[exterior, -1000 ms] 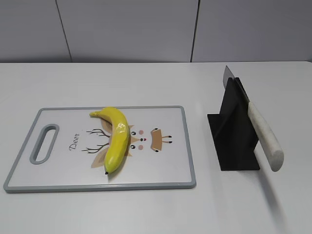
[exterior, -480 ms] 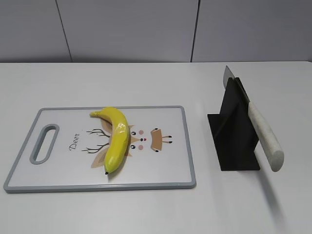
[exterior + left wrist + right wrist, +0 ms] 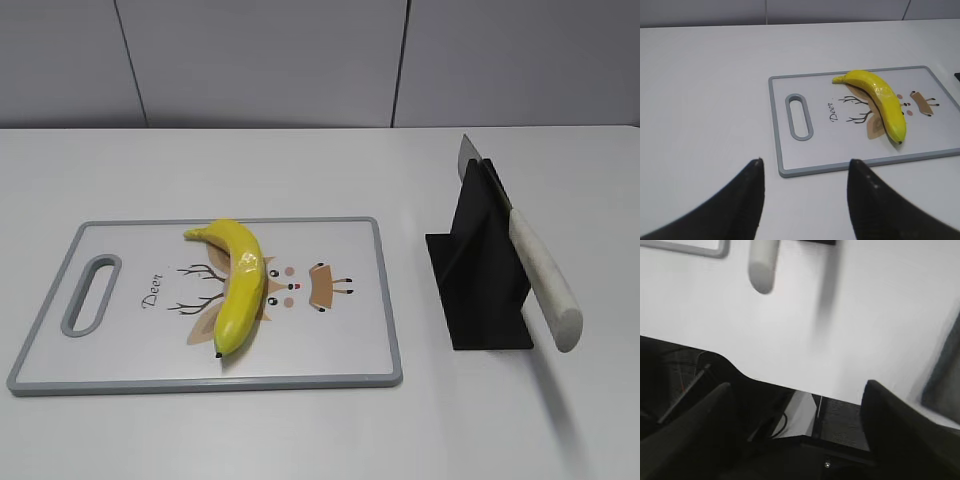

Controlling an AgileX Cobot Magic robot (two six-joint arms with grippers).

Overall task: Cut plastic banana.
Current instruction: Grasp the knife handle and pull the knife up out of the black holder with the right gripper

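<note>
The robot's right gripper will next take hold of the knife to cut the plastic banana (image 3: 238,283), and it will grab the knife by its pale grey handle (image 3: 543,280).
The plastic banana (image 3: 238,283) is glossy yellow with dark tips and lies whole on a white cutting board (image 3: 340,345) with a grey rim and a deer drawing. It also shows in the left wrist view (image 3: 881,101), beyond and to the right of my left gripper (image 3: 805,165), which is open and empty over bare table near the board's (image 3: 790,150) front corner. A knife with a pale handle (image 3: 545,283) leans in a black stand (image 3: 480,270). My right gripper (image 3: 795,390) is open and empty, hanging off the table's front edge; the knife handle (image 3: 762,265) shows at the top of its view.
The board has a handle slot (image 3: 90,295) at its left end. White table surface surrounds the board and stand. A grey panelled wall runs behind the table. Neither arm shows in the exterior view. Dark frame parts lie below the table edge (image 3: 790,385).
</note>
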